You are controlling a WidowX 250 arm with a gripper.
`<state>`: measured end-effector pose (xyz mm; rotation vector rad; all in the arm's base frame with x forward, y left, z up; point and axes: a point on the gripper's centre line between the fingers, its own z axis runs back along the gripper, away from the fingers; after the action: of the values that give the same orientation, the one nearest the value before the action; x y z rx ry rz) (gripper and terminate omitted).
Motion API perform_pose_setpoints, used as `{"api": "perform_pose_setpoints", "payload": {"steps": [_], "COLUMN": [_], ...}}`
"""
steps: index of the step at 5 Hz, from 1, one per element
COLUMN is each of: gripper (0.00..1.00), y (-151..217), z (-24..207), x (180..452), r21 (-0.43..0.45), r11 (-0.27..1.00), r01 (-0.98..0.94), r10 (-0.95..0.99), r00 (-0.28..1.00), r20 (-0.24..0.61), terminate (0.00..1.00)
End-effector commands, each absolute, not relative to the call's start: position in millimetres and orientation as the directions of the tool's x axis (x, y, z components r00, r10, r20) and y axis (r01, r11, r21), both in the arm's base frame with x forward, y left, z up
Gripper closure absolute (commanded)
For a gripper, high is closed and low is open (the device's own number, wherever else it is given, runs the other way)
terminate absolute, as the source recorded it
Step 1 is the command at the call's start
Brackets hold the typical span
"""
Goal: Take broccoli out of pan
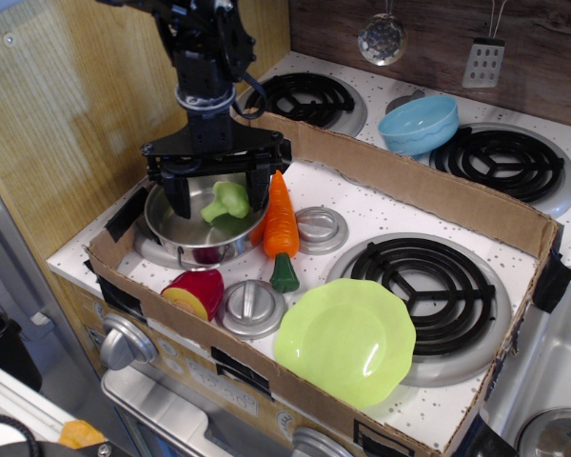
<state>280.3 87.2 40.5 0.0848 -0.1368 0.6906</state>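
Observation:
The robot should take the light-green broccoli out of the steel pan (176, 240) next, and its gripper should hold the broccoli by its rounded head (232, 198) for that.
The light-green broccoli (226, 201) lies in the shiny steel pan (176, 240) at the left of the stove, head toward the right rim. My black gripper (219, 195) is open, lowered into the pan, with one finger left of the broccoli and the other finger (259, 187) at its right by the pan rim. The broccoli sits between the fingers; I cannot tell whether they touch it.
An orange carrot (280, 221) with a dark green top lies right against the pan's right side. A red-yellow toy (197, 290), two silver discs (251, 307), a lime-green plate (344, 341) and a cardboard wall (428, 197) surround the area. A blue bowl (418, 124) sits behind.

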Motion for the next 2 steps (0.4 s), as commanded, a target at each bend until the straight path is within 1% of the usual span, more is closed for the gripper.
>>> {"api": "perform_pose_setpoints", "payload": {"steps": [1, 2], "gripper": [0.00, 0.00], "y": [90.8, 91.4], "z": [43.5, 38.4], "x": [286.3, 286.3], "r21": [0.030, 0.033], "r11": [0.773, 0.772], "r01": [-0.634, -0.635], "r10": [0.623, 0.624], "r00": [0.767, 0.767], "r20": [0.154, 0.150], "terminate": [0.00, 0.00]}}
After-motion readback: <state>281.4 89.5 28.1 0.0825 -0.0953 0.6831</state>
